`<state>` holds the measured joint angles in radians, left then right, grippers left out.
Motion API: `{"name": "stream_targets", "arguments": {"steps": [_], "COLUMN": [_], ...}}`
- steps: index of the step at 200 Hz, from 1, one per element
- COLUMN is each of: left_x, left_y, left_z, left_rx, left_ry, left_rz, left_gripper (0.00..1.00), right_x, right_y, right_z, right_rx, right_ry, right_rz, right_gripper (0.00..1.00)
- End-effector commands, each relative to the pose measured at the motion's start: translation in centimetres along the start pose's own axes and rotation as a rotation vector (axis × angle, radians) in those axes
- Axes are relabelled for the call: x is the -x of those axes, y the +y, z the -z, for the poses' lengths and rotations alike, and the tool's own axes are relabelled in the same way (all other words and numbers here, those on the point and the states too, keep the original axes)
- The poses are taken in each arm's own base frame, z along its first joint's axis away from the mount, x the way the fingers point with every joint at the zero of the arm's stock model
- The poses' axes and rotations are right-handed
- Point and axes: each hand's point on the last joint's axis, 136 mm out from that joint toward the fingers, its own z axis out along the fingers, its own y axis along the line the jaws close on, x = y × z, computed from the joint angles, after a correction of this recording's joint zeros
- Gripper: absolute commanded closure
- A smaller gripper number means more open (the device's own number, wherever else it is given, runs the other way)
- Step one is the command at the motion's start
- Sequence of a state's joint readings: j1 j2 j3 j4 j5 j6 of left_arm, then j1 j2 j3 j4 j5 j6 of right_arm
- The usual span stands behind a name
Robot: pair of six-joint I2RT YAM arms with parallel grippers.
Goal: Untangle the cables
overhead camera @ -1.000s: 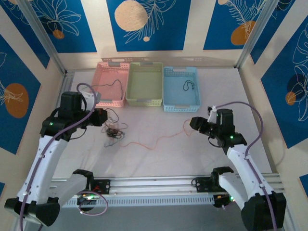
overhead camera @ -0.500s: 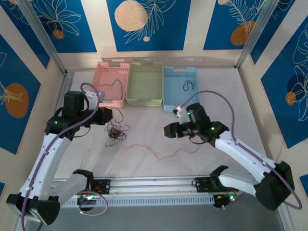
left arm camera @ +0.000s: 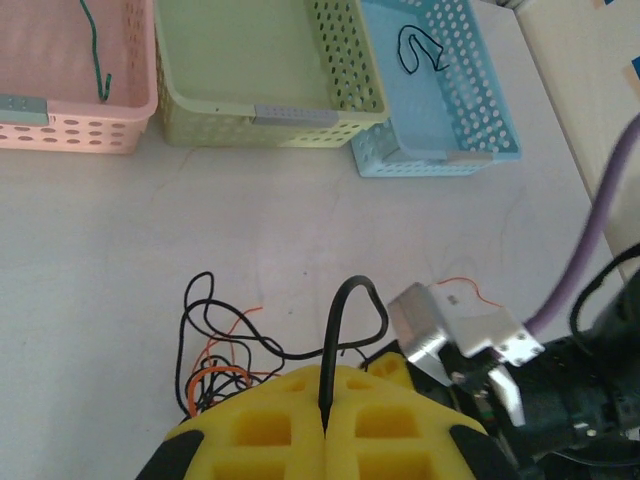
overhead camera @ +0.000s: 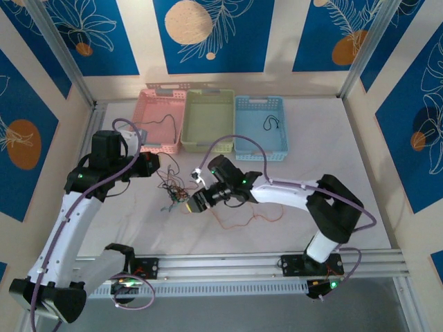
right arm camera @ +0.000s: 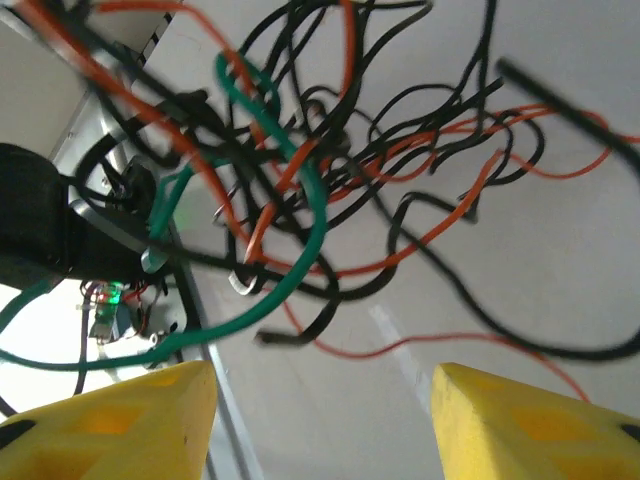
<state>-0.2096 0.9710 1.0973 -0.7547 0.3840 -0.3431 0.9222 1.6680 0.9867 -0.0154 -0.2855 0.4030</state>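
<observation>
The right gripper grips the loose piece of orange cable where it leaves the knot's near edge next, to draw the piece free and untangle it.
The cables lie in a knot of black, orange-red and green wires on the white table left of centre. My left gripper hangs just up-left of the knot. In the left wrist view its yellow fingers are shut on a black cable that loops up from the tangle. My right gripper reaches in from the right to the knot's near edge. Its yellow fingertips stand apart with nothing between them, the tangle right in front. A loose orange strand trails right.
Three baskets stand in a row at the back: pink, green, blue. A dark cable lies in the pink one, a black cable in the blue. The rail runs along the near edge.
My right arm has swung from the right side across the table to the knot. The orange strand still trails out to the right of the knot. My left gripper has barely moved, still gripping the black cable.
</observation>
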Motion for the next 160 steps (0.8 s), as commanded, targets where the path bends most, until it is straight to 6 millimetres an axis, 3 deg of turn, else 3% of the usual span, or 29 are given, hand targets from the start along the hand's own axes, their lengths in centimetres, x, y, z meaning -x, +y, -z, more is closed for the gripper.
{"name": "stream_targets", "arguments": {"steps": [1, 105, 131, 160], "left_x": [0.8, 0.9, 0.9, 0.7], "left_y": [-0.1, 0.6, 0.6, 0.8], "left_z": [0.3, 0.2, 0.2, 0.2], "left_rx": [0.008, 0.043, 0.042, 0.053], "left_ry": [-0.027, -0.032, -0.035, -0.031], "left_rz": [0.011, 0.009, 0.011, 0.009], "left_gripper": [1.00, 1.00, 1.00, 1.00], "right_x": [1.8, 1.0, 0.4, 0.3], "right_y": [2.0, 1.9, 1.8, 1.9], "right_z": [-1.1, -6.4, -7.0, -6.5], "right_rx": [0.093, 0.168, 0.177, 0.173], "right_ry": [-0.027, 0.016, 0.035, 0.033], "right_rz": [0.079, 0.031, 0.028, 0.055], "right_gripper": [0.41, 0.42, 0.48, 0.66]}}
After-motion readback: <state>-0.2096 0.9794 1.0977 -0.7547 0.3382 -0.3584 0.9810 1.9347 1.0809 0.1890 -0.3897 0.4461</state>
